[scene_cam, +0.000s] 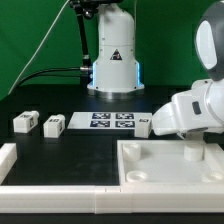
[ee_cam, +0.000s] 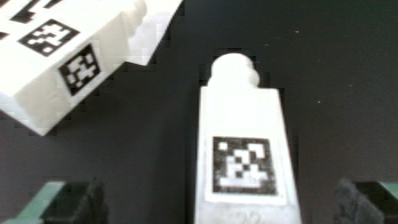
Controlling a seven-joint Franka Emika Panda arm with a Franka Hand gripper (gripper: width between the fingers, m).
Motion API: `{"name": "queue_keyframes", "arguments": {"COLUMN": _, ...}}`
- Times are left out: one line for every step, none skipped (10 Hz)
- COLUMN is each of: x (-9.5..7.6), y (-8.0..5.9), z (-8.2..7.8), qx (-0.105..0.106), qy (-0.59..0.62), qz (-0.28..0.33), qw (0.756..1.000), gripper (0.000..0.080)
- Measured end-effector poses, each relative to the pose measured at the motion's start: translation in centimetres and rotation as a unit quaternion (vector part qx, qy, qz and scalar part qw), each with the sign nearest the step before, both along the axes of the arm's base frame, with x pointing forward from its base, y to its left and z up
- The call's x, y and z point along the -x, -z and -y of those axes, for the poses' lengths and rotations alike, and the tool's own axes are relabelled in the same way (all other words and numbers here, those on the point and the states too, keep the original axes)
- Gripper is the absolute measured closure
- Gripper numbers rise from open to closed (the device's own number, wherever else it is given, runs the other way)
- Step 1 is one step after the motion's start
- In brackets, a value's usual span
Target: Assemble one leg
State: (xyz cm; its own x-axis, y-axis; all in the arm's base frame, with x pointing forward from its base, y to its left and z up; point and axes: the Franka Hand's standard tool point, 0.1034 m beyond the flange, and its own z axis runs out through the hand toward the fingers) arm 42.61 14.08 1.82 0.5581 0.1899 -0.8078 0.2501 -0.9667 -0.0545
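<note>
I will pick up the white leg by its tagged body (ee_cam: 244,172) next. Its rounded peg end then stays free, so I can assemble the leg.
In the wrist view a white leg (ee_cam: 238,140) lies on the black table between my fingers, with a square tag on its upper face and its rounded peg end pointing away. My gripper (ee_cam: 217,205) is open. One dark finger (ee_cam: 64,204) stands on each side of the leg, well apart from it. A second white tagged block (ee_cam: 75,62) lies just beyond, tilted. In the exterior view my white hand (scene_cam: 186,112) is low at the right and hides the fingers and the leg under it. A leg (scene_cam: 143,122) shows beside the hand.
Two more legs (scene_cam: 24,121) (scene_cam: 54,125) lie at the exterior view's left. The marker board (scene_cam: 110,121) lies mid-table. The large white tray-like part (scene_cam: 135,165) fills the front right. A white rail (scene_cam: 8,156) runs along the front left. The robot base (scene_cam: 114,60) stands behind.
</note>
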Motion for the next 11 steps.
{"name": "queue_keyframes", "arguments": {"x": 0.4, "y": 0.4, "z": 0.0, "qx": 0.0, "qy": -0.001, "qz": 0.0, "qw": 1.0, "gripper": 0.015}}
{"name": "queue_keyframes", "arguments": {"x": 0.8, "y": 0.6, "z": 0.0, "qx": 0.0, "qy": -0.001, "qz": -0.002, "qw": 1.0, "gripper": 0.015}}
{"name": "queue_keyframes", "arguments": {"x": 1.1, "y": 0.7, "z": -0.1, "qx": 0.0, "qy": -0.002, "qz": -0.004, "qw": 1.0, "gripper": 0.015}}
{"name": "queue_keyframes", "arguments": {"x": 1.2, "y": 0.8, "z": 0.0, "qx": -0.001, "qy": -0.003, "qz": -0.005, "qw": 1.0, "gripper": 0.015}}
{"name": "queue_keyframes", "arguments": {"x": 1.4, "y": 1.0, "z": 0.1, "qx": -0.001, "qy": -0.003, "qz": -0.004, "qw": 1.0, "gripper": 0.015}}
{"name": "queue_keyframes", "arguments": {"x": 1.5, "y": 1.1, "z": 0.2, "qx": 0.001, "qy": -0.002, "qz": -0.004, "qw": 1.0, "gripper": 0.0171}}
{"name": "queue_keyframes", "arguments": {"x": 1.6, "y": 1.1, "z": 0.2, "qx": 0.001, "qy": -0.003, "qz": -0.005, "qw": 1.0, "gripper": 0.0348}}
{"name": "queue_keyframes", "arguments": {"x": 1.6, "y": 1.2, "z": 0.2, "qx": 0.001, "qy": -0.002, "qz": -0.005, "qw": 1.0, "gripper": 0.0348}}
{"name": "queue_keyframes", "arguments": {"x": 1.6, "y": 1.2, "z": 0.2, "qx": 0.001, "qy": -0.002, "qz": -0.005, "qw": 1.0, "gripper": 0.0518}}
{"name": "queue_keyframes", "arguments": {"x": 1.6, "y": 1.2, "z": 0.2, "qx": 0.001, "qy": -0.002, "qz": -0.005, "qw": 1.0, "gripper": 0.0514}}
{"name": "queue_keyframes", "arguments": {"x": 1.6, "y": 1.2, "z": 0.2, "qx": 0.001, "qy": -0.002, "qz": -0.005, "qw": 1.0, "gripper": 0.0514}}
